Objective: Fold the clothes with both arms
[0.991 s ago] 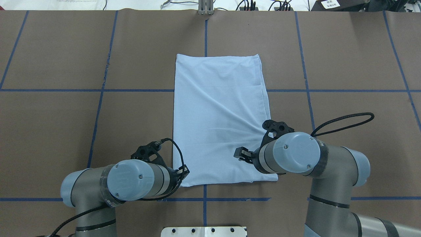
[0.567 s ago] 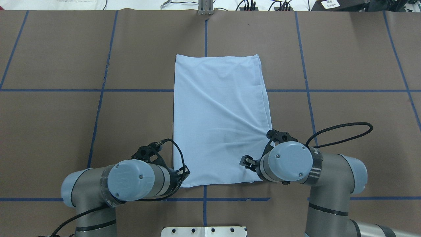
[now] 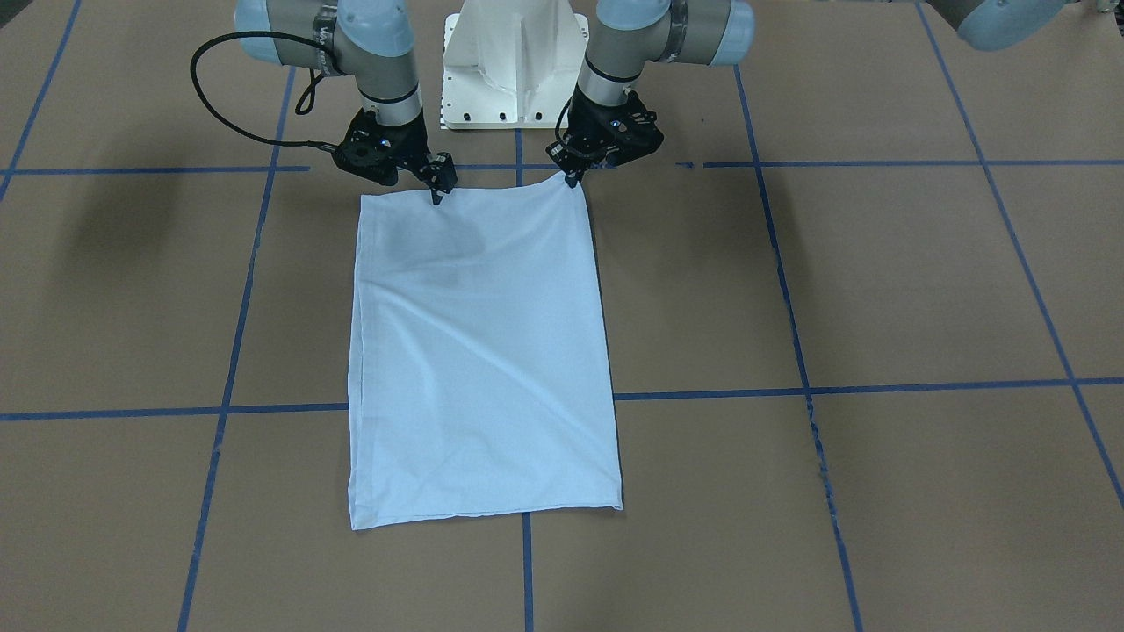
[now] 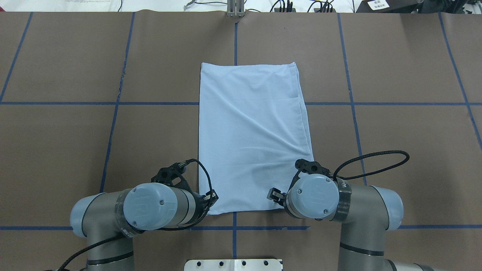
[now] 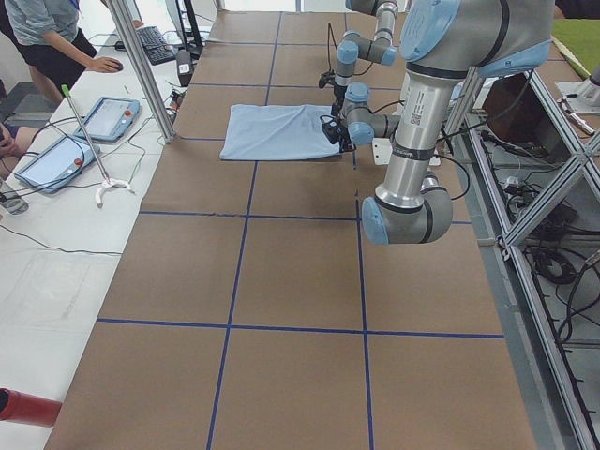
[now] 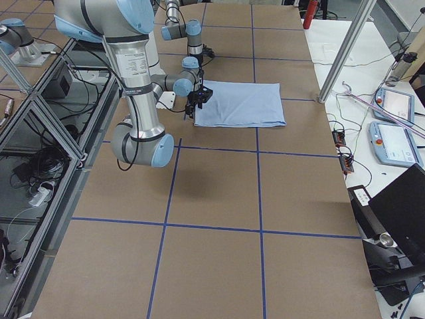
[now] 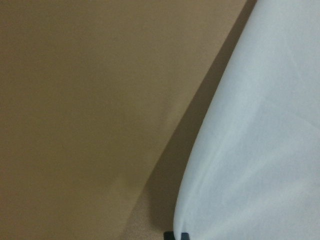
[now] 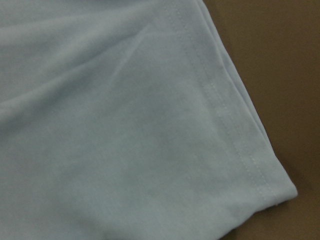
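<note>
Both fingers of my right gripper reach down to cloth at its near edge [image 3: 444, 201], so my right gripper closes on the T-shirt [image 3: 483, 351] next.
The light blue T-shirt [image 3: 483, 351] lies folded into a long rectangle in the middle of the brown table, plain side up; its print and label are hidden. It also shows in the overhead view [image 4: 252, 131]. My left gripper [image 3: 572, 178] is shut on the shirt's near corner on my left, which peaks up slightly; in the overhead view it [image 4: 211, 196] sits at that corner. My right gripper [image 3: 436, 195] is low over the shirt's near edge, inward of the other near corner, and looks open and empty. The right wrist view shows only that hemmed corner [image 8: 250, 165].
The white pedestal base [image 3: 514, 61] stands just behind the shirt's near edge. The right arm's black cable loop [image 4: 376, 162] hangs over the table to the right. Blue tape lines [image 4: 113, 103] grid the table. A person and tablets [image 5: 98, 117] are beyond the far side.
My right gripper has moved back over the shirt toward its near edge. The left gripper and the shirt have stayed about where they were.
</note>
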Robot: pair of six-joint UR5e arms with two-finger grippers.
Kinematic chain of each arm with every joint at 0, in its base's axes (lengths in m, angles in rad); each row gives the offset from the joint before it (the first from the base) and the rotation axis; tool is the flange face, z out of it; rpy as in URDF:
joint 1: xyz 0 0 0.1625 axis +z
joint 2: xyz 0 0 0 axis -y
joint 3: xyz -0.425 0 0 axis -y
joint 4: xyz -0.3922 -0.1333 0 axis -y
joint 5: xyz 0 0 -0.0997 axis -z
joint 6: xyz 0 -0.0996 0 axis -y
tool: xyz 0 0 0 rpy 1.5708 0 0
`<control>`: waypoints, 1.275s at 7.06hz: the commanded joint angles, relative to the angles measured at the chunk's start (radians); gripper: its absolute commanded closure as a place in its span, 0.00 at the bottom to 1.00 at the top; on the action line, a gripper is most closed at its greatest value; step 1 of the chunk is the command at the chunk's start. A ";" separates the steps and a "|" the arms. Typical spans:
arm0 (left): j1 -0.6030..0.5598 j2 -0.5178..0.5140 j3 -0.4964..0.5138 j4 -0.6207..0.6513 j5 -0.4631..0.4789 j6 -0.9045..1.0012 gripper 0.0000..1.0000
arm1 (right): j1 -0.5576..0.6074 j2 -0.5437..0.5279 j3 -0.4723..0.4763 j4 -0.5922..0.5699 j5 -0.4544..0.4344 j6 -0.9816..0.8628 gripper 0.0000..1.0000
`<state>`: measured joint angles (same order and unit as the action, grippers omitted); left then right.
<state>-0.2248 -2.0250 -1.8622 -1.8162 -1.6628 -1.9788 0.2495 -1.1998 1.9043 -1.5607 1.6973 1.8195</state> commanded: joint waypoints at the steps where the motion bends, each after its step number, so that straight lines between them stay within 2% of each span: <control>1: -0.001 0.000 0.000 0.000 0.000 0.000 1.00 | 0.001 0.009 -0.011 0.001 -0.001 0.009 0.00; 6: 0.001 -0.004 0.000 0.000 0.000 0.000 1.00 | 0.002 0.000 -0.010 -0.001 -0.001 0.009 0.01; 7: 0.002 -0.004 0.000 0.000 0.000 0.000 1.00 | 0.002 0.000 -0.010 -0.001 -0.001 0.011 0.36; 8: 0.002 -0.004 0.000 0.000 0.002 0.000 1.00 | 0.002 0.002 -0.010 -0.001 -0.001 0.009 0.63; 9: 0.002 -0.004 0.000 0.000 0.000 0.000 1.00 | 0.002 0.000 -0.011 -0.001 -0.001 0.009 0.79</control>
<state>-0.2227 -2.0294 -1.8622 -1.8162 -1.6622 -1.9788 0.2519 -1.1982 1.8950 -1.5606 1.6964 1.8289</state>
